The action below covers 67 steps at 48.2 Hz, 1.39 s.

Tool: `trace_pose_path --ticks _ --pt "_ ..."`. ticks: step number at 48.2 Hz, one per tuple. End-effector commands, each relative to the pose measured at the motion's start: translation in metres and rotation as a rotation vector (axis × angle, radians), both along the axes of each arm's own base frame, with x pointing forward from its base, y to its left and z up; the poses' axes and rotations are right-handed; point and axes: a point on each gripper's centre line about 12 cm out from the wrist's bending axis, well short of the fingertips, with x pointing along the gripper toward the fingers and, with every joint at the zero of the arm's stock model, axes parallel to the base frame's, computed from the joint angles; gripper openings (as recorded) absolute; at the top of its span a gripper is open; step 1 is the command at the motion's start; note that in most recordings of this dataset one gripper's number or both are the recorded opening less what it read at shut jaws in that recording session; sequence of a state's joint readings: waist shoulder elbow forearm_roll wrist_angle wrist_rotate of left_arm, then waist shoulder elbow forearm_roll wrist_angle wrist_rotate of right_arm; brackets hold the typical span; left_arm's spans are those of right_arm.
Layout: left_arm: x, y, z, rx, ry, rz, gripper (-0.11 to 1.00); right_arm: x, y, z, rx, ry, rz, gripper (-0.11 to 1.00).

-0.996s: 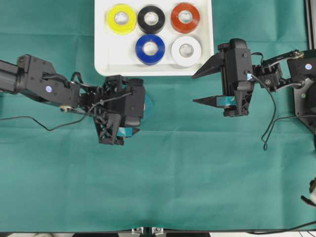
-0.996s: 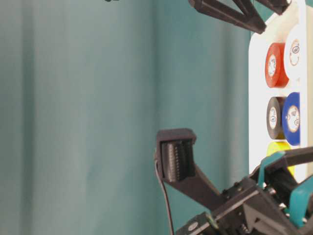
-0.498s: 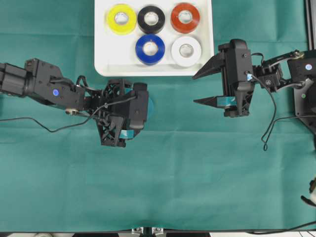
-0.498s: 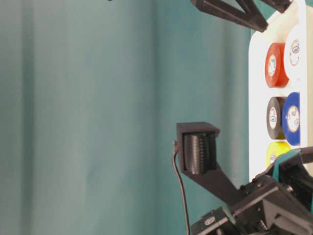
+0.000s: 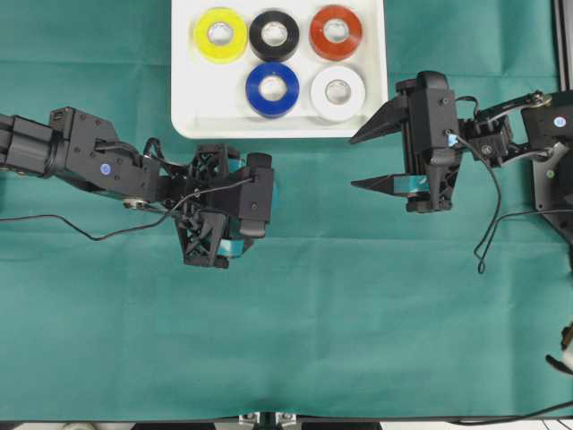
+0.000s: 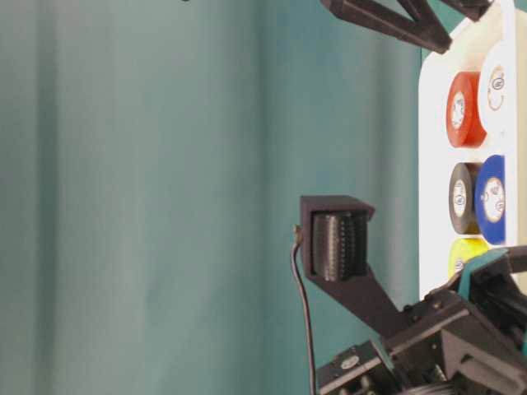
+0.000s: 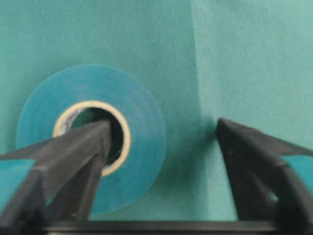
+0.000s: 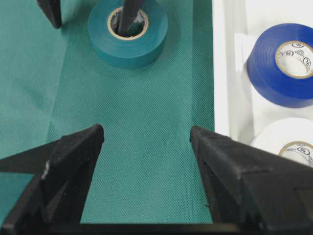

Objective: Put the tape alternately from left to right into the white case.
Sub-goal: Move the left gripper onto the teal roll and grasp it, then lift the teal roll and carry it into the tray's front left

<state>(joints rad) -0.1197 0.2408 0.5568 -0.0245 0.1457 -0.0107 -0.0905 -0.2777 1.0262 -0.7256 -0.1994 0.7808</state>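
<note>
Next, my left gripper pinches the roll by its ring side (image 7: pixel 146 139). The teal tape roll with an open core (image 7: pixel 115 139) is wider than my open fingers.
A teal tape roll (image 7: pixel 142 147) lies flat on the green cloth just in front of the white case (image 5: pixel 277 132). My left gripper (image 7: pixel 162 125) is down over it and open. One finger stands inside the core. The other finger (image 7: pixel 254 161) is outside, a gap away from the roll's wall. From overhead the arm hides most of this roll. In the case lie yellow (image 5: pixel 220 34), black (image 5: pixel 274 34), orange-red (image 5: pixel 336 31), blue (image 5: pixel 272 88) and white (image 5: pixel 337 92) rolls. My right gripper (image 5: pixel 354 162) hovers open and empty to the right of the case.
Green cloth (image 5: pixel 358 313) covers the table. The case's front rim (image 8: pixel 222 73) runs close beside my right gripper's jaws. A black cable (image 5: pixel 488 233) hangs from the right arm, and a thin wire (image 5: pixel 54 224) trails from the left arm.
My left gripper has shifted slightly right over the teal roll and its jaws have narrowed, one finger now in the core. The right arm has not moved.
</note>
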Motion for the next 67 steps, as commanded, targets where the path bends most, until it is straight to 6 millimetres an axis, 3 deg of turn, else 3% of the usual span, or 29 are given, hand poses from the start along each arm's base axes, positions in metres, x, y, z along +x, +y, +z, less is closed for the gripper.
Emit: trace_pose_path --ticks 1,5,9,25,38,46,58,67 --pt "0.005 0.001 0.016 -0.004 -0.043 0.002 0.22 0.002 0.001 0.005 0.002 -0.020 0.007 0.79" --pt "0.006 0.001 0.018 -0.003 -0.049 0.001 0.06 0.002 0.001 0.004 0.002 -0.018 0.007 0.79" --pt "0.005 0.001 0.019 -0.003 -0.051 -0.001 -0.03 0.002 0.001 0.005 0.004 -0.020 0.005 0.79" --pt "0.007 0.000 0.025 -0.007 -0.066 0.002 -0.03 0.002 0.001 0.005 0.006 -0.019 0.004 0.79" --pt "-0.003 -0.002 0.065 -0.014 -0.119 -0.007 -0.03 0.001 0.001 0.004 0.006 -0.016 0.004 0.79" --pt "-0.013 -0.001 0.079 -0.011 -0.090 -0.009 -0.03 0.001 0.001 0.004 0.006 -0.016 0.004 0.79" --pt "-0.018 0.004 0.081 -0.005 -0.058 -0.003 -0.03 0.001 0.001 0.003 0.006 -0.015 0.004 0.79" --pt "-0.024 0.023 0.078 0.000 -0.046 0.043 -0.03 0.001 0.001 0.003 0.006 -0.015 0.004 0.79"
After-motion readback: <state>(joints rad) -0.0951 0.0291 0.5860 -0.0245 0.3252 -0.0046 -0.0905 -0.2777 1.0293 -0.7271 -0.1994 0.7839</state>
